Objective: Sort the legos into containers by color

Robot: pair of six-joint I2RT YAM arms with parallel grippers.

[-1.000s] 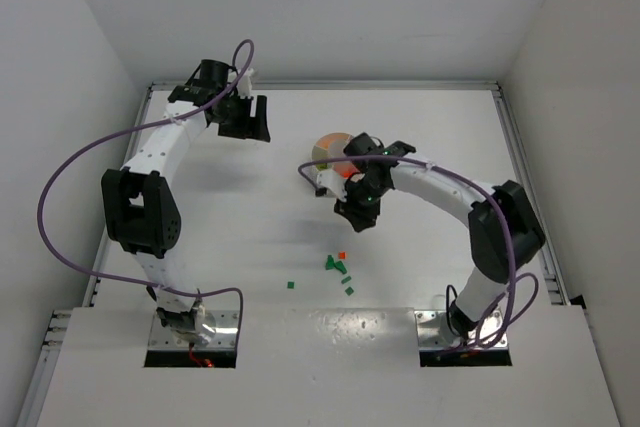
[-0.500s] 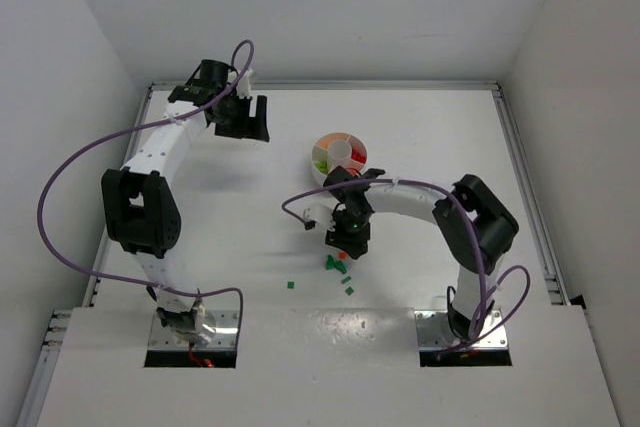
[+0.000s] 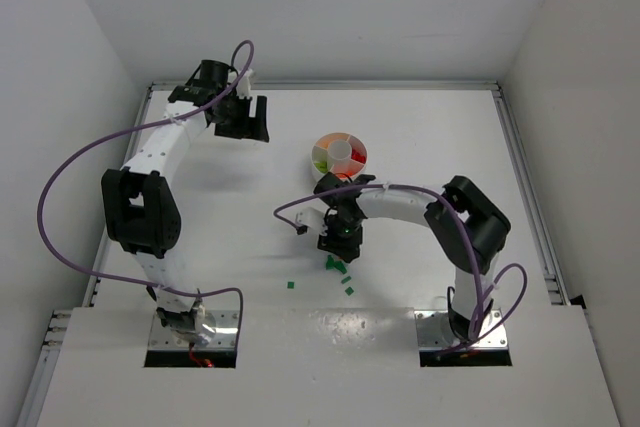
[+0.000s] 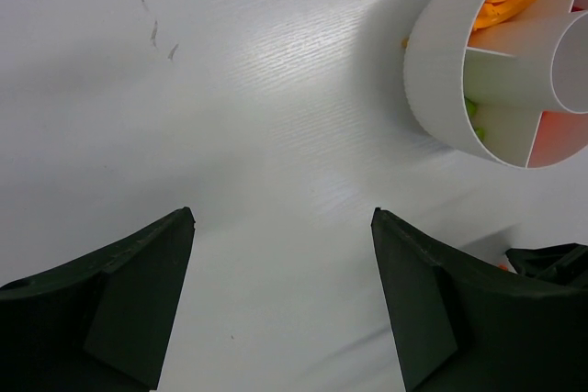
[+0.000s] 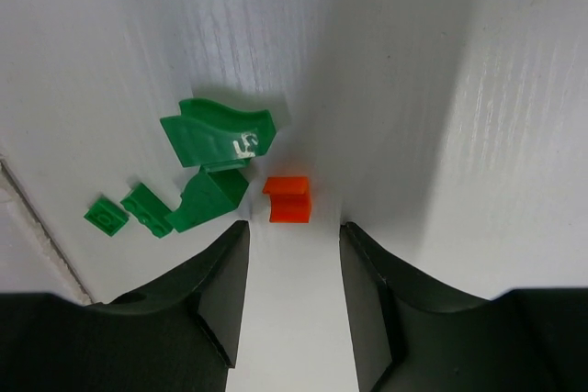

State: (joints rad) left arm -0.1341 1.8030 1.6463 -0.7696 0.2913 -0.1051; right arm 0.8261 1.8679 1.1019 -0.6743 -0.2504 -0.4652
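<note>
My right gripper should next grab the small orange-red brick (image 5: 288,199) by its sides, so the green bricks beside it stay free for their own container.
A small orange-red brick (image 5: 288,199) lies on the table just ahead of my open right gripper (image 5: 292,231), between the two fingertips' line. Several green bricks (image 5: 218,138) lie to its left, and they show as a green cluster (image 3: 337,266) below the gripper (image 3: 340,244) in the top view. The round white dish (image 3: 340,156) with wedge compartments stands behind the right arm; it holds orange, green and red pieces (image 4: 503,6). My left gripper (image 3: 243,119) is open and empty at the far left, high above the table (image 4: 281,218).
One stray green brick (image 3: 291,285) lies left of the cluster, another (image 3: 349,290) below it. The table's raised frame runs along the far and side edges (image 3: 520,147). A purple cable loops off each arm.
My right gripper has swung from beside the dish down and left to the brick cluster near the table's front. The dish is now uncovered. The left arm has not moved.
</note>
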